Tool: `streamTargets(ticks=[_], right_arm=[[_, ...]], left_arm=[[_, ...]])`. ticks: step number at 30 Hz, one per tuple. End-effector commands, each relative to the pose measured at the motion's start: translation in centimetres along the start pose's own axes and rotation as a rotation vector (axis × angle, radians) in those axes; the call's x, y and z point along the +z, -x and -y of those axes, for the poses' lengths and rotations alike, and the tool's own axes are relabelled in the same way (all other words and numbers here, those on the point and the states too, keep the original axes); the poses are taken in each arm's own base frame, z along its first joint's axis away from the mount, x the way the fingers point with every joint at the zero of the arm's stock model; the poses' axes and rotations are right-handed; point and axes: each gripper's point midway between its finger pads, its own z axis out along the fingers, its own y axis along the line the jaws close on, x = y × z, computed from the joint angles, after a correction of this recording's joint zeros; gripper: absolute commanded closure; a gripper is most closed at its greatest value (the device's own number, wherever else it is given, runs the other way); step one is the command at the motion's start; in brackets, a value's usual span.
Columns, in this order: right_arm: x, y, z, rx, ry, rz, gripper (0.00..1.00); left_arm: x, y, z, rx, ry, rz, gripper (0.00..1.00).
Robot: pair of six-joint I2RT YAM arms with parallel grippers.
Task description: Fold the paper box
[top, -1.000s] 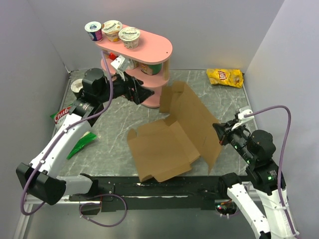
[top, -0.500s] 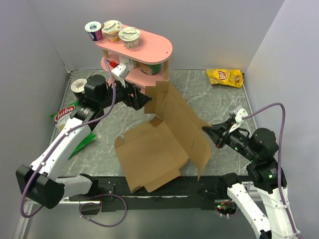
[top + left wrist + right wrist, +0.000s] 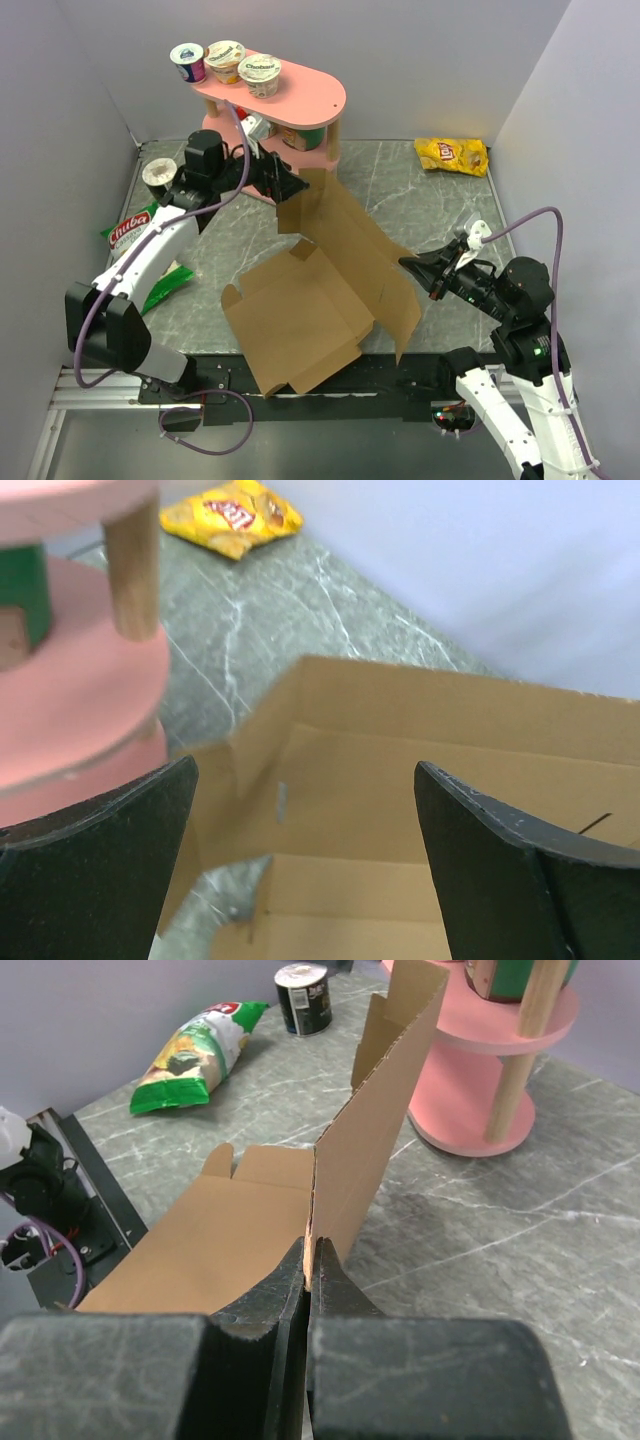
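Note:
The robot should reach the paper box's raised panel with its left gripper and pinch the panel's far corner (image 3: 316, 180) (image 3: 294, 685), so the panel's near end stays free to fold.
The paper box (image 3: 310, 305) is a brown die-cut cardboard sheet lying partly flat in the table's middle. Its right panel (image 3: 350, 235) is tilted up. My right gripper (image 3: 408, 266) is shut on the near right edge of that raised panel. In the right wrist view the fingers (image 3: 310, 1255) pinch the thin edge of the panel (image 3: 385, 1120). My left gripper (image 3: 292, 186) is open at the far top corner of the panel. In the left wrist view the cardboard (image 3: 430, 745) lies beyond the gap between the open fingers (image 3: 305, 770), apart from them.
A pink three-tier shelf (image 3: 300, 95) with yogurt cups (image 3: 226, 60) stands behind the left gripper. A yellow chip bag (image 3: 452, 155) lies at the back right. A can (image 3: 157, 172) and a red-labelled green snack bag (image 3: 128, 232) sit along the left side.
The box has slid toward the left and the near edge, and its right panel stands steeper. The right gripper moved left with it; the left gripper moved down, at the panel's far corner.

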Motion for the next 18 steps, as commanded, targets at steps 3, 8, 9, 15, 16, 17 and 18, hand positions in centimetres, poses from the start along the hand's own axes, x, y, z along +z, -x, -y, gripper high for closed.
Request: streamTargets(ticks=[3,8,9,15,16,17,18], right_arm=[[0.0,2.0,-1.0,-0.063,0.055,0.074,1.00],[0.1,2.0,-1.1,-0.067,0.070,0.067,1.00],[0.2,1.9,-1.1,-0.066,0.070,0.066,1.00],[0.7,1.5,-0.8,-0.057,0.071,0.057,1.00],[0.7,1.4,-0.7,-0.057,0.069,0.054,1.00],[0.8,1.3,-0.6,-0.055,0.066,0.052,1.00],[0.8,1.2,-0.5,-0.053,0.063,0.050,1.00]], left_arm=[[0.6,2.4,0.9,0.094,-0.144,0.061,0.04],[1.8,1.3,-0.2,0.096,-0.154,0.020,0.04],[1.9,1.5,-0.2,0.099,-0.161,0.021,0.04],[2.9,1.2,-1.1,0.061,-0.155,0.025,0.26],[3.1,1.0,-1.1,0.049,-0.158,0.018,0.33],[3.1,1.0,-1.2,0.048,-0.155,0.017,0.34],[3.2,0.8,-1.2,0.046,-0.150,0.015,0.36]])
